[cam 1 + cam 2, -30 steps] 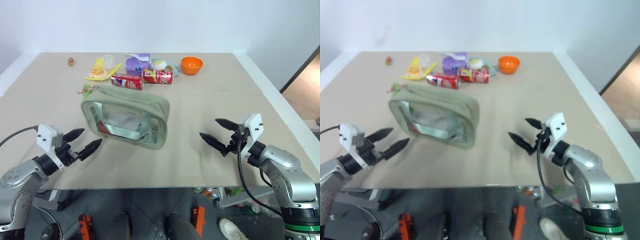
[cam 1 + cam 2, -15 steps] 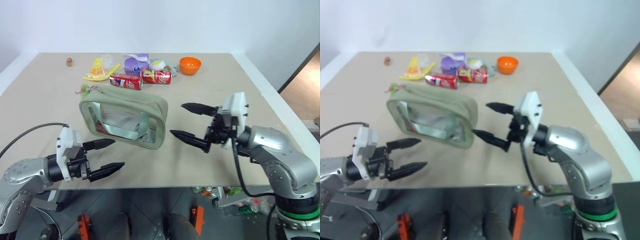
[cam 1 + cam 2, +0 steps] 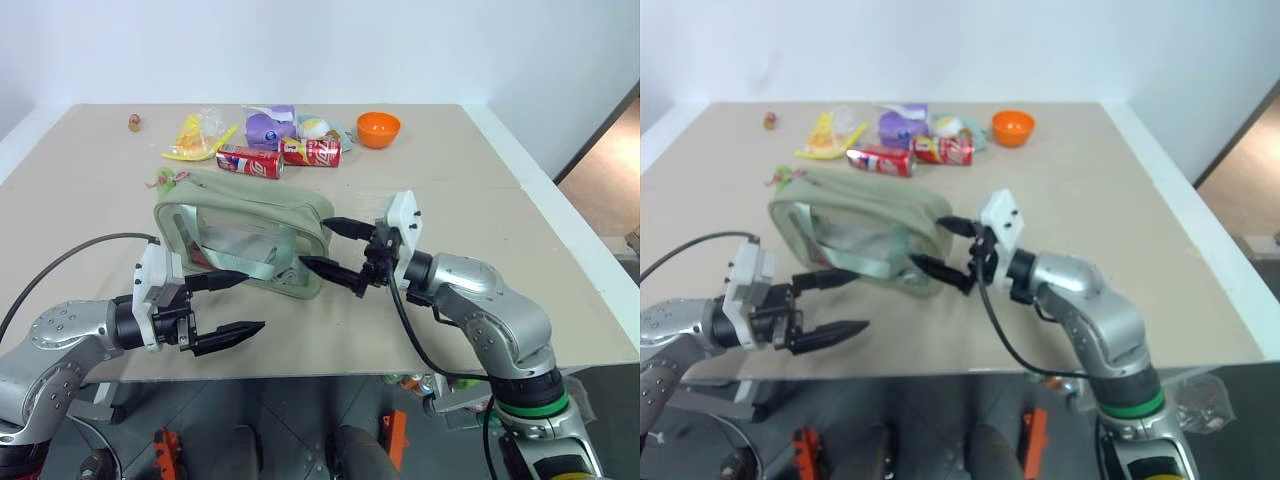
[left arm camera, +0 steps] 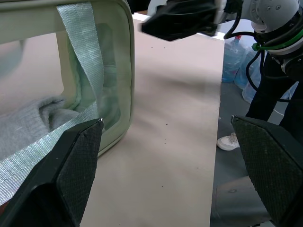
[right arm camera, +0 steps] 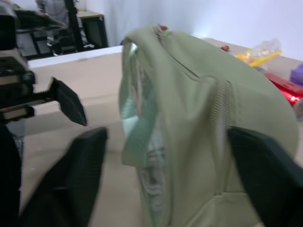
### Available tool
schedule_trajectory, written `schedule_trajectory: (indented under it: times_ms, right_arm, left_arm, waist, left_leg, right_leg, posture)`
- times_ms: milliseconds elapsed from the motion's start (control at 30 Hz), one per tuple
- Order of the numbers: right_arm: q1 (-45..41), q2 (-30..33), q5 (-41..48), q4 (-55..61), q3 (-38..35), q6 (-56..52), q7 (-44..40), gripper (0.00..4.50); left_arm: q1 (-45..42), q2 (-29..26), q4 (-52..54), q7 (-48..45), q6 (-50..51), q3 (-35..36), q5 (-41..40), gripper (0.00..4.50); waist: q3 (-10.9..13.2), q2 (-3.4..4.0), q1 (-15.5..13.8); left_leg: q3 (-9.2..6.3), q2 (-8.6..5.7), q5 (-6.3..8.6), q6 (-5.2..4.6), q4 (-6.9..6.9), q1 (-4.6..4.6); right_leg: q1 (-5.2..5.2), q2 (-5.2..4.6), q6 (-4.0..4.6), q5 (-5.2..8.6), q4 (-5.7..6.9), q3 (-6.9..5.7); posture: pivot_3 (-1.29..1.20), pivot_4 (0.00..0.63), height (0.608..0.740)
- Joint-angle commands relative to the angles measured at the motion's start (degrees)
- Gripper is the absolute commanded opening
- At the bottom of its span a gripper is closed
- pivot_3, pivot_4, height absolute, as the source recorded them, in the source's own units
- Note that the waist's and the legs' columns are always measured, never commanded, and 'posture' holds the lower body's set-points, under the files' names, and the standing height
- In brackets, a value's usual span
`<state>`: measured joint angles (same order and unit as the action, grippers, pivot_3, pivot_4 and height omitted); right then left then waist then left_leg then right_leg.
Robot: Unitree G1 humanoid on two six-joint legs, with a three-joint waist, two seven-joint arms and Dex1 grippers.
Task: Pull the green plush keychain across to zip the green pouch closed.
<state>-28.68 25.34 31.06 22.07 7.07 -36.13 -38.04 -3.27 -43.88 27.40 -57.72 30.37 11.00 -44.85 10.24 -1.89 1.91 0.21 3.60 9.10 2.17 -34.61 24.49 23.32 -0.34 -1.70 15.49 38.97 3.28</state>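
I next need to grab the wide, boxy pouch with my right gripper by that fabric fold (image 3: pixel 317 238), because soft fabric bulges beside the pouch's end zipper.
The green pouch (image 3: pixel 245 232) stands upright on the table, its clear side panel and strap handle facing me. The green plush keychain (image 3: pixel 170 182) lies at the pouch's far left top corner. My right gripper (image 3: pixel 322 246) is open, and its fingers straddle the pouch's right end; in the right wrist view that end of the pouch (image 5: pixel 189 118) sits between them. My left gripper (image 3: pixel 252 302) is open just in front of the pouch's near left side, with its upper finger over the clear panel. The pouch's strap (image 4: pixel 80 52) shows close in the left wrist view.
Behind the pouch lie two red cans (image 3: pixel 250 162), a yellow wrapper (image 3: pixel 195 140), a purple packet (image 3: pixel 273 127) and an orange bowl (image 3: pixel 379 129). A small brown thing (image 3: pixel 133 123) sits far left. The table's front edge (image 3: pixel 350 372) runs just below both grippers.
My right gripper has swung left to the pouch's right end, and its fingers have stayed open. My left gripper has shifted right toward the pouch's front and turned to point right.
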Motion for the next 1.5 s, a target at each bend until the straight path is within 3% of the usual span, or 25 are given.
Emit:
schedule_trajectory:
  times_ms: [33,267,300,533,667,900,1067,1267,1500]
  right_arm:
    - [-0.8,-0.9,-0.4,1.1,0.9,0.9,-0.5,2.66]
    - [-0.8,-2.1,-2.5,0.3,1.9,1.6,-0.6,0.16]
    - [-0.8,-2.1,-2.6,0.3,1.9,1.6,-0.7,0.04]
    - [-3.3,4.7,-3.0,-2.6,-1.9,5.9,-9.2,0.04]
    - [-8.6,11.4,-4.3,-12.9,-4.9,14.4,-19.6,0.04]
    - [-12.7,16.8,-8.5,-28.8,-5.3,25.3,-30.3,0.04]
    - [-8.2,18.4,-8.0,-27.0,-6.2,24.7,-31.3,0.04]
    - [-3.5,18.7,-6.5,-21.1,-7.9,21.0,-29.1,0.04]
    - [-1.5,18.3,-5.6,-16.2,-9.0,17.3,-26.5,0.04]
  left_arm:
    - [-0.1,0.2,0.2,0.5,-0.7,0.1,0.6,4.5]
    - [-0.2,1.6,0.7,2.0,-0.4,-0.3,1.0,4.5]
    - [-0.2,1.7,0.6,2.0,-0.4,-0.3,1.1,4.5]
    - [-0.8,2.5,0.0,2.4,-0.5,-0.7,1.5,4.5]
    - [-1.4,2.8,-0.6,2.2,-0.8,-1.6,2.1,4.5]
    - [-2.0,3.1,-0.6,2.3,-0.9,-2.1,2.1,4.5]
    - [-1.5,3.4,1.1,4.6,0.2,0.1,-0.1,4.5]
    - [-2.1,3.8,3.6,12.2,4.1,8.3,-8.8,4.5]
    - [-0.7,3.9,2.5,17.1,3.4,14.7,-9.2,4.5]
  waist:
    - [0.0,0.0,0.0]
    - [0.0,0.0,0.0]
    - [0.0,0.0,0.0]
    - [0.0,0.02,0.0]
    - [0.1,0.04,-0.1]
    - [0.1,0.07,0.0]
    - [0.1,0.1,-0.1]
    - [0.1,0.1,-0.1]
    - [0.1,0.1,0.0]
  left_leg:
    - [0.0,0.01,0.0,0.0,0.0,0.0]
    - [0.0,0.02,0.0,0.0,0.0,0.0]
    - [0.0,0.03,0.0,0.0,0.0,0.0]
    - [0.02,0.03,0.0,0.0,-0.01,0.01]
    - [0.05,0.0,0.0,0.0,-0.06,0.01]
    - [0.03,0.03,0.01,-0.02,0.0,-0.02]
    - [0.02,0.02,0.06,-0.02,0.01,0.02]
    - [0.0,0.02,0.07,-0.01,-0.04,-0.01]
    - [0.03,0.02,0.05,0.02,-0.09,-0.1]
  right_leg:
    - [0.0,0.01,0.0,0.0,0.0,-0.01]
    - [0.0,0.02,0.01,-0.01,0.0,0.0]
    - [0.0,0.03,0.01,-0.01,0.0,0.0]
    - [0.0,0.02,0.01,-0.01,0.0,0.0]
    - [-0.01,0.0,-0.02,-0.04,-0.01,0.02]
    - [0.0,0.08,0.04,-0.01,-0.01,0.01]
    - [0.0,0.06,0.06,0.02,-0.01,0.03]
    - [-0.06,0.05,-0.02,0.03,0.0,0.02]
    - [-0.11,0.06,-0.02,-0.06,0.01,0.07]
  posture:
    - [0.0,0.15,0.74]
    - [0.0,0.15,0.74]
    - [0.0,0.15,0.74]
    - [0.0,0.15,0.74]
    - [0.0,0.15,0.74]
    - [0.0,0.15,0.74]
    - [0.0,0.15,0.74]
    - [0.0,0.15,0.74]
    - [0.0,0.15,0.74]
